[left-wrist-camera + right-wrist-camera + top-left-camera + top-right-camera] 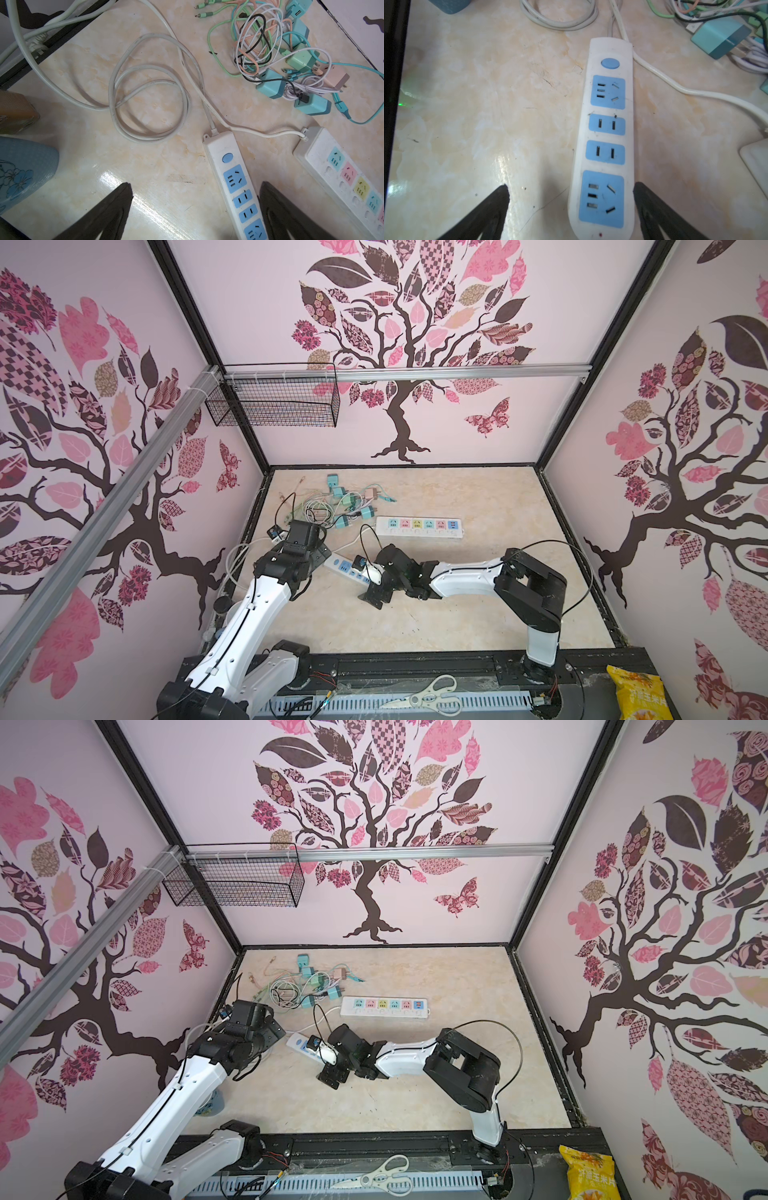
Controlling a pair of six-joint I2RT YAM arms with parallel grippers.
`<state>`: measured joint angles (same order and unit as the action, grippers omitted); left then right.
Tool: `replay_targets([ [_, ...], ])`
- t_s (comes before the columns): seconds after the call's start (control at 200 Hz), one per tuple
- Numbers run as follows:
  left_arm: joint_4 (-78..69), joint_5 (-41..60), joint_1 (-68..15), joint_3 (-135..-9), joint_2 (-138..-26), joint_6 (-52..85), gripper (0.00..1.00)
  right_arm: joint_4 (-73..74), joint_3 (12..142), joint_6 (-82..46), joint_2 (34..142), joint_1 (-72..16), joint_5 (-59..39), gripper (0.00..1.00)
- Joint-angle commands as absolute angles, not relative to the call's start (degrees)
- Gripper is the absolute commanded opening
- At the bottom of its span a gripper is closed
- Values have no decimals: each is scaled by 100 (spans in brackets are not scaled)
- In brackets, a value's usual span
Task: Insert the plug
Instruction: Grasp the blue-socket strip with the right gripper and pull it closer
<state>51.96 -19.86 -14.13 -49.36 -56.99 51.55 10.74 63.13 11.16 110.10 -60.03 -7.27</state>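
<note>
The robot's right gripper needs to grab the white power strip next, by its long sides near the end away from the cord. The sockets then stay open for putting the plug in.
A white power strip with blue sockets (343, 566) (301, 1044) (234, 182) (607, 145) lies on the marble table, all its sockets bare. My right gripper (368, 578) (571, 186) is open and straddles the strip's near end, one finger close by its side. My left gripper (316, 556) (195, 185) hangs open over the strip's cord end, holding nothing. Several teal plug cubes (340, 502) (270, 86) (720, 39) lie in a cable tangle further back, apart from both grippers. A second strip with coloured sockets (419, 528) (384, 1008) (340, 176) lies beside them.
A coiled white cord (149, 104) lies left of the blue strip. A blue cup (20, 170) (212, 1102) stands by the left wall. A wire basket (274, 402) hangs on the back rail. Scissors (432, 697) and a yellow snack bag (636, 693) rest on the front ledge.
</note>
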Motion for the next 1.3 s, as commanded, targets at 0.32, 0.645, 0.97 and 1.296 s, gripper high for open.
replay_targets([
  [0.32,5073,-2142,-1371,-4649,-5616,4742,98,70,7531,1179,12200,-6055,-548,73],
  [0.645,4679,-1339,-1404,-4605,-5775,4089,98,-707,7473,2381,12147,-6049,-383,47],
  [0.97,4428,-1537,-1892,-4506,-5829,3963,98,-1414,7294,2927,11870,-5902,-447,41],
  [1.296,4458,-1737,-2192,-4614,-6286,4037,98,-2155,6775,3485,11245,-5342,-961,44],
])
